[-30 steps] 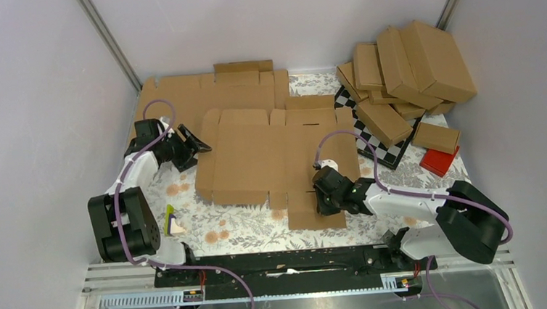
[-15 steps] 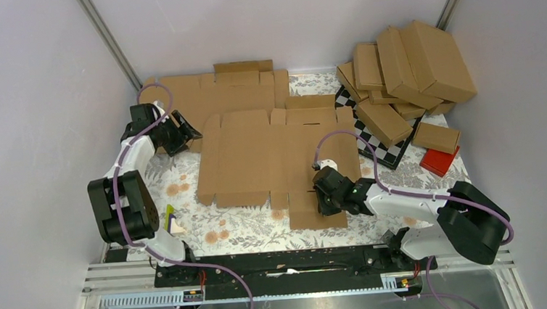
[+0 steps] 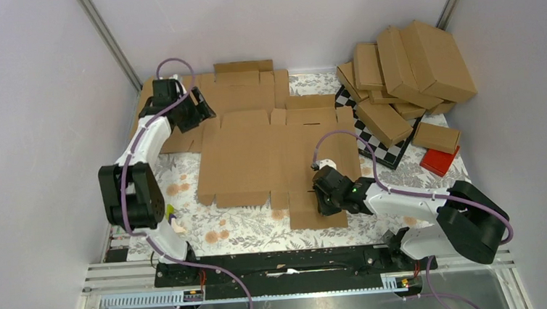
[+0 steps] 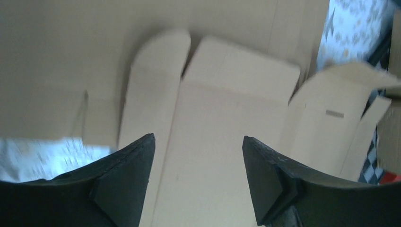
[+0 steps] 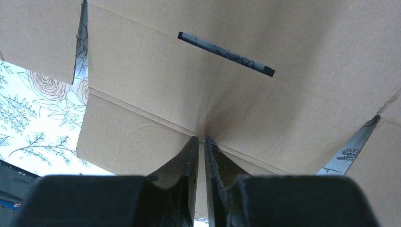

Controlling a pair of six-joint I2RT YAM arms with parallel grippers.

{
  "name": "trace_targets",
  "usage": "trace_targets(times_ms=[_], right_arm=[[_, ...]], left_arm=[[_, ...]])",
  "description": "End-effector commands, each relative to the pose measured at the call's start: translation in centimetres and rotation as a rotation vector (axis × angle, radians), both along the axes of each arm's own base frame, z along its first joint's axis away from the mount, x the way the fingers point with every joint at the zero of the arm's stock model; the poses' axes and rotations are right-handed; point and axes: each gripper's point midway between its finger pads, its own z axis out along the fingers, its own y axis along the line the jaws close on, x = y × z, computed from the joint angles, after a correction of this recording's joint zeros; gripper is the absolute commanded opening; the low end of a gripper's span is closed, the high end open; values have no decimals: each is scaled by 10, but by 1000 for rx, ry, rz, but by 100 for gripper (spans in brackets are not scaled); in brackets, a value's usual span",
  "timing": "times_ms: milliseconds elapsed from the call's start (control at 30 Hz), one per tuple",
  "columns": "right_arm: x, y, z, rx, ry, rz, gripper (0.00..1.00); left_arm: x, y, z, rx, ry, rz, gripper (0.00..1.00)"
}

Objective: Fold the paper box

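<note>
My left gripper will next grab the outer edge of the paper box, so the slotted panel's flaps stay free for my right gripper to fold.
The paper box (image 3: pixel 256 156) lies unfolded and flat in the middle of the table, a brown die-cut sheet with flaps and slots. My left gripper (image 3: pixel 202 108) hovers open over its far left corner. In the left wrist view nothing sits between its fingertips (image 4: pixel 198 137), and the box's panels (image 4: pixel 222 94) spread out beyond them. My right gripper (image 3: pixel 322 195) is shut, with its tips pressed down on the crease of the near flap. In the right wrist view the tips (image 5: pixel 201 138) meet the crease just below a slot (image 5: pixel 226 54).
A second flat cardboard sheet (image 3: pixel 237 88) lies at the back. Several folded boxes (image 3: pixel 410 65) are piled at the back right over a checkered board (image 3: pixel 379 143), with a red block (image 3: pixel 438 161) beside them. A small yellow-green item (image 3: pixel 170 218) lies near the left arm's base.
My left arm swung from the box's left edge toward the back, and now hangs over the far left corner. The box's left flap lies flatter. The right arm stayed put.
</note>
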Motion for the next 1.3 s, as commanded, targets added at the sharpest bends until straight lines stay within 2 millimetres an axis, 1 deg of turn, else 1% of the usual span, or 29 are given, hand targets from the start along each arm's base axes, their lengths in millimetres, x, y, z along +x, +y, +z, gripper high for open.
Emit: trace_targets(times_ms=[0,33,100,200,267,333,467,567,600,667,733,800,867,933,967,1033,1133,1267], right_arm=[[-7,-9,3,-34,16,21,17],[-7,-8,5,-27,14,21,18],[-6,-6,9,-16,5,20,18],[-3,-4,15,-9,-7,19,18],[-3,-5,16,-12,-10,21,18],[-3,-6,15,-16,-8,23,18],[-6,-6,13,-18,7,22,18],[-7,-3,12,-9,21,20,18],[-7,-2,12,-7,25,22,18],[-7,0,12,-5,31,26,18],[-7,0,12,-6,35,29,18],[-8,1,11,-8,39,34,18],[-10,-1,10,-8,44,36,18],[-11,-3,8,-12,46,31,19],[-11,-3,8,-14,46,31,19],[-11,-3,7,-15,49,28,19],[-11,-1,8,-10,51,32,19],[-9,0,10,-7,43,31,19]], left_arm=[[51,32,-4,74,-16,8,72],[53,33,-14,79,12,-5,72],[56,34,-27,93,31,-24,72],[59,28,-42,68,51,-62,73],[59,20,-53,29,72,-99,73],[57,12,-60,-34,102,-138,73],[50,6,-68,-153,132,-168,71],[44,-2,-68,-239,128,-202,70],[42,-6,-68,-272,134,-216,67],[41,-13,-60,-343,120,-240,59],[40,-20,-44,-416,69,-263,49],[40,-20,-26,-465,9,-273,40],[37,-18,-14,-516,-34,-279,34],[31,-22,-8,-551,-44,-308,33],[30,-23,-8,-555,-40,-316,35],[27,-24,-11,-544,-25,-320,40],[24,-28,-21,-541,13,-322,45],[20,-38,-32,-463,43,-344,47]])
